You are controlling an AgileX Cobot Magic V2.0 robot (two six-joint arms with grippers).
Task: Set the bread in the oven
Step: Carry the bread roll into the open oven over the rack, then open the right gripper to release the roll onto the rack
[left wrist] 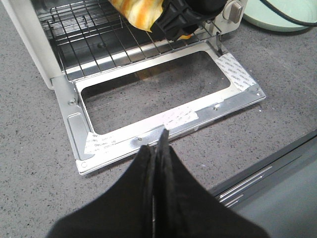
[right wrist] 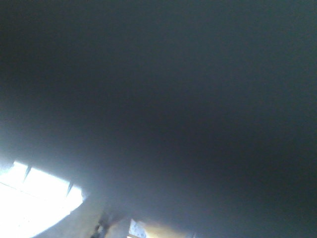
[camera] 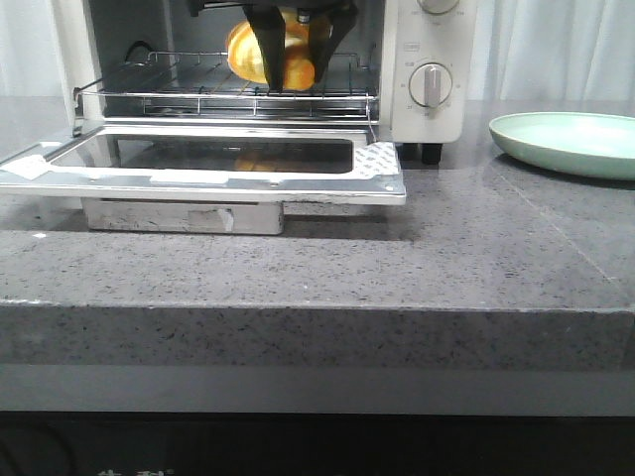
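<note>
The bread's lower edge (camera: 253,75) is inside the oven over the wire rack (camera: 198,97). My right gripper should open now.
The white oven (camera: 429,45) stands open, its glass door (camera: 382,164) folded down flat. The golden-yellow striped bread (camera: 241,50) is inside the oven, just above the wire rack (camera: 198,97). My right gripper (camera: 295,74) reaches into the oven with a black finger on each side of the bread, shut on it. In the left wrist view the bread (left wrist: 136,12) shows over the rack (left wrist: 84,34) with the right gripper's black body beside it. My left gripper (left wrist: 158,141) is shut and empty, above the counter in front of the door's edge (left wrist: 148,136). The right wrist view is dark and blurred.
A pale green plate (camera: 566,144) lies on the grey stone counter to the right of the oven; it also shows in the left wrist view (left wrist: 277,17). The open door juts out toward the counter's front edge (camera: 317,307). A dial knob (camera: 431,85) sits on the oven's right panel.
</note>
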